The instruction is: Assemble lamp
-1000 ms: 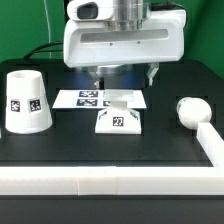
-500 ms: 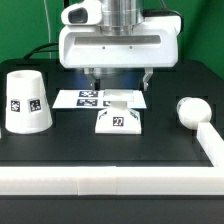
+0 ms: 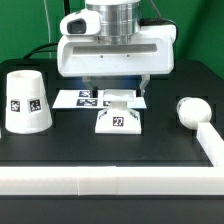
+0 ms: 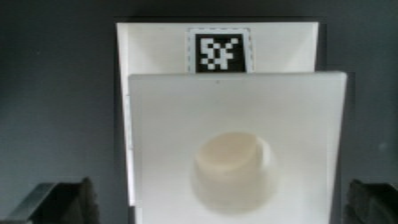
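Observation:
My gripper's fingers stand beside the lamp base's edges, level with its upper step. Closing now would catch it. So it is time to close on the lamp base.
The square stepped lamp base (image 3: pixel 120 116) sits on the black table in the middle, with a tag on its front face. My gripper (image 3: pixel 114 87) hangs just above and behind it, open and empty, fingers spread on either side. In the wrist view the base (image 4: pixel 231 140) fills the picture, its round socket in the middle and a tag on its far step; my fingertips (image 4: pixel 50 203) show dark at both lower corners. The conical shade (image 3: pixel 27 102) stands at the exterior view's left. The bulb (image 3: pixel 190 110) lies at the exterior view's right.
The marker board (image 3: pixel 82 98) lies flat behind the base. A white rail (image 3: pixel 100 178) runs along the table's front edge and up the exterior view's right side (image 3: pixel 212 140). A green wall stands behind.
The arm has shifted slightly toward the exterior view's left over the base. The gripper stays open; the lamp parts have not moved.

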`<state>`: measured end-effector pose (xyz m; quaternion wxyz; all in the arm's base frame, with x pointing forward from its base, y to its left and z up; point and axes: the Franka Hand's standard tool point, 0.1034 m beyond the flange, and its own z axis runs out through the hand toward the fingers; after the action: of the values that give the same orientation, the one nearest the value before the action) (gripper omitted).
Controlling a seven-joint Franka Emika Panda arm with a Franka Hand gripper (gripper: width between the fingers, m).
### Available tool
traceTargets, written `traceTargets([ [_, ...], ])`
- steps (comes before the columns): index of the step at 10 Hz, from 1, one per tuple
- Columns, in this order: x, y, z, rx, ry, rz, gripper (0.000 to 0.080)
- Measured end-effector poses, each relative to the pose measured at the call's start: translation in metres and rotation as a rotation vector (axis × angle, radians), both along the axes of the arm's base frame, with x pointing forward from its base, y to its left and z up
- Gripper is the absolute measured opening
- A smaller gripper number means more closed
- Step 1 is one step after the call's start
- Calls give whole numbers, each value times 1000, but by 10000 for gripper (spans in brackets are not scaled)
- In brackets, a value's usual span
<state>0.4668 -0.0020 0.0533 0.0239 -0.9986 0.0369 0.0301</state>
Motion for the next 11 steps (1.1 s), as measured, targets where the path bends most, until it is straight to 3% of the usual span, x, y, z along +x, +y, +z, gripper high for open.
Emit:
traceTargets([
  [1,-1,1,-2,1,4,3,699],
  [2,-1,3,-3,1,5,7,578],
  [4,-1,4,-3,1,5,10,534],
  [11,-1,4,-3,1,5,12,534],
])
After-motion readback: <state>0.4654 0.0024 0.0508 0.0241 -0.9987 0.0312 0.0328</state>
